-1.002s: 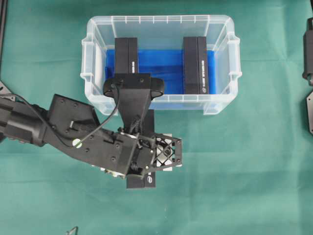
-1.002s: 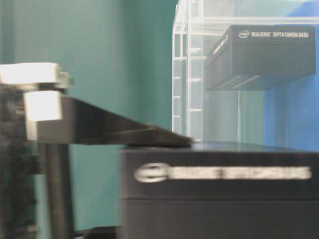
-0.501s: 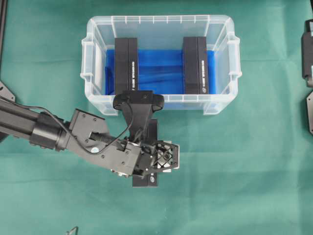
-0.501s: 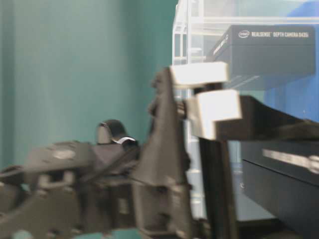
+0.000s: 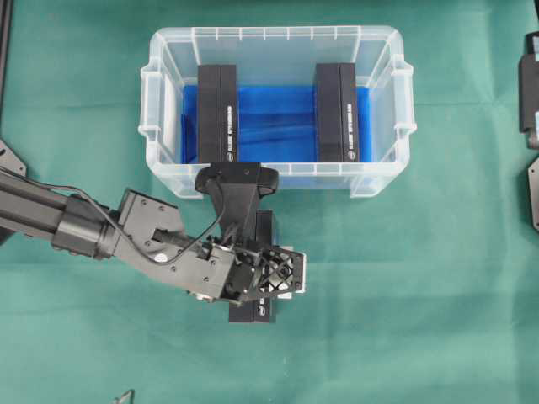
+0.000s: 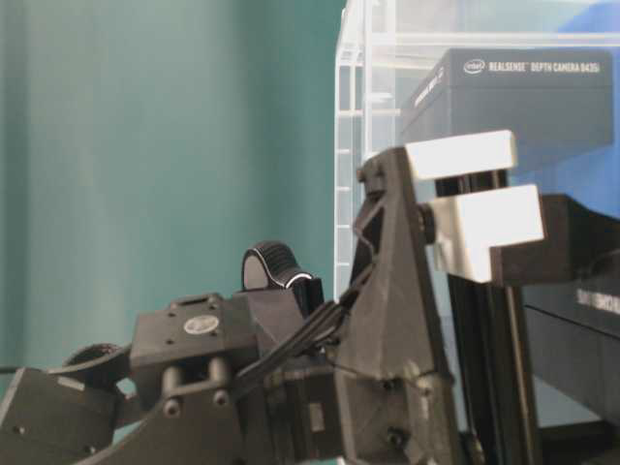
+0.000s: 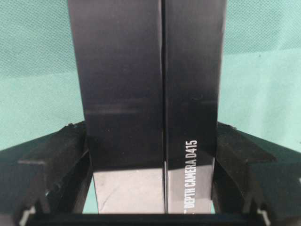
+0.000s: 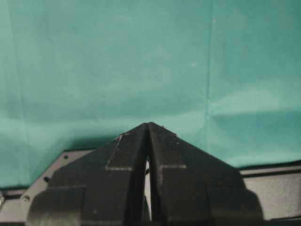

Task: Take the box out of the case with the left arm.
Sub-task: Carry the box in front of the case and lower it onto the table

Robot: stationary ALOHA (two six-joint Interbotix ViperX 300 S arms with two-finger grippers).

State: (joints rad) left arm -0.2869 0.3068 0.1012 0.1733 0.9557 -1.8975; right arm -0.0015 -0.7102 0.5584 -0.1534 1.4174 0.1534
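Observation:
I should open my left gripper now. It is holding the black box low over the green cloth, so the box would rest there.
The black box (image 5: 264,225), printed "DEPTH CAMERA D415", is outside the case, just in front of its near wall and low over the green cloth. Whether the box touches the cloth I cannot tell. My left gripper (image 5: 255,273) stands over it from above, shut on the box. In the left wrist view the box (image 7: 150,84) fills the gap of the left gripper (image 7: 150,141), and the fingers (image 7: 56,160) press its long sides. The clear case (image 5: 160,118) sits behind, lined with blue cloth (image 5: 274,118). My right gripper (image 8: 148,126) is shut on nothing, over bare green cloth.
Two more black boxes stand on edge inside the case, one at the left (image 5: 217,114) and one at the right (image 5: 337,109). The right arm (image 5: 532,84) is parked at the far right edge. Green cloth (image 5: 404,286) covers the table.
The left arm has come down lower and shifted slightly right, carrying the box with it. The gripper's hold on the box has not changed. The right arm has stayed still.

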